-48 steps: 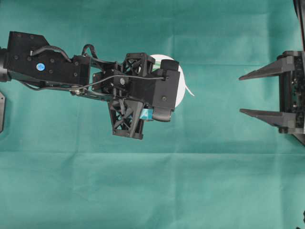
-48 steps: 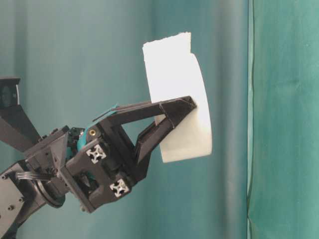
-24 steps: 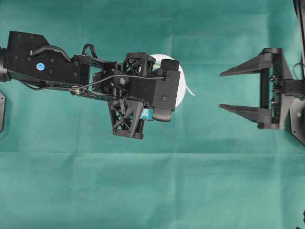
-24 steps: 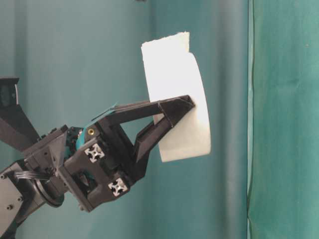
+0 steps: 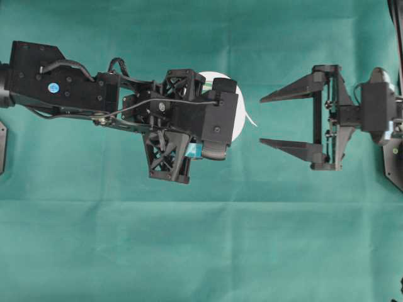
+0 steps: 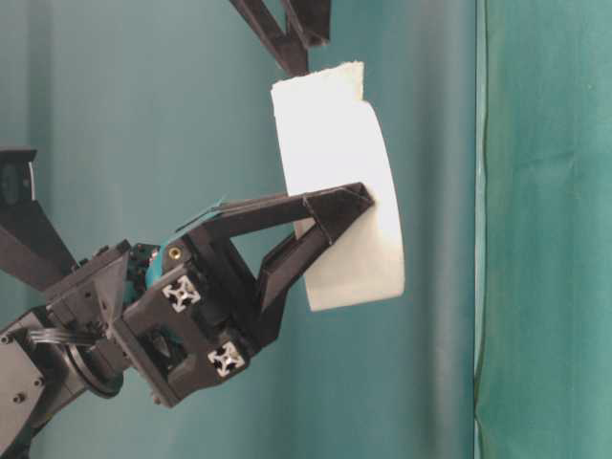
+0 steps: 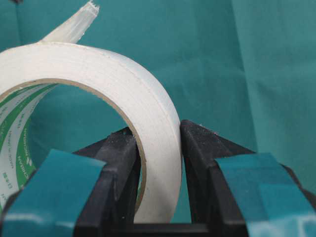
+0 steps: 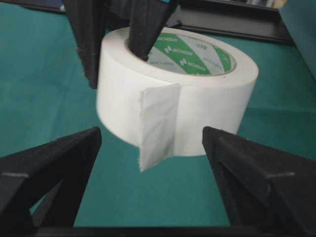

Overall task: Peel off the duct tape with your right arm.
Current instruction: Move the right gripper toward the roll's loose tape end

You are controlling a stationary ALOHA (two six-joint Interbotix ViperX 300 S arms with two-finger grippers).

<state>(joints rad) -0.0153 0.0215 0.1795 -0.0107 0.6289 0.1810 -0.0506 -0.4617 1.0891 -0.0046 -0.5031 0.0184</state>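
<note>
Next, my right gripper takes hold of the white roll [image 8: 212, 108] by its loose tab [image 8: 158, 129] to peel off the duct tape.
The duct tape [image 8: 197, 98] is a wide white roll with a green-and-white printed core, held up off the cloth. My left gripper [image 7: 158, 131], with teal strips on its fingers, is shut on the roll's wall, one finger inside the core and one outside. In the overhead view the left gripper [image 5: 217, 119] covers most of the roll [image 5: 238, 123]. A thin loose tab [image 8: 157, 123] sticks out from the roll's side toward my right arm. My right gripper [image 5: 262, 121] stands open a short way right of the tab [image 5: 251, 119], one plain black finger on each side of it and touching nothing.
Green cloth [image 5: 201, 251] covers the table and the backdrop, with a fold line across the near half. A black fixture [image 5: 2, 148] sits at the left edge. The right arm's fingers [image 6: 287, 38] show at the top of the table-level view.
My right gripper has travelled left from the right edge toward the roll, staying open. The left gripper and the roll have not moved.
</note>
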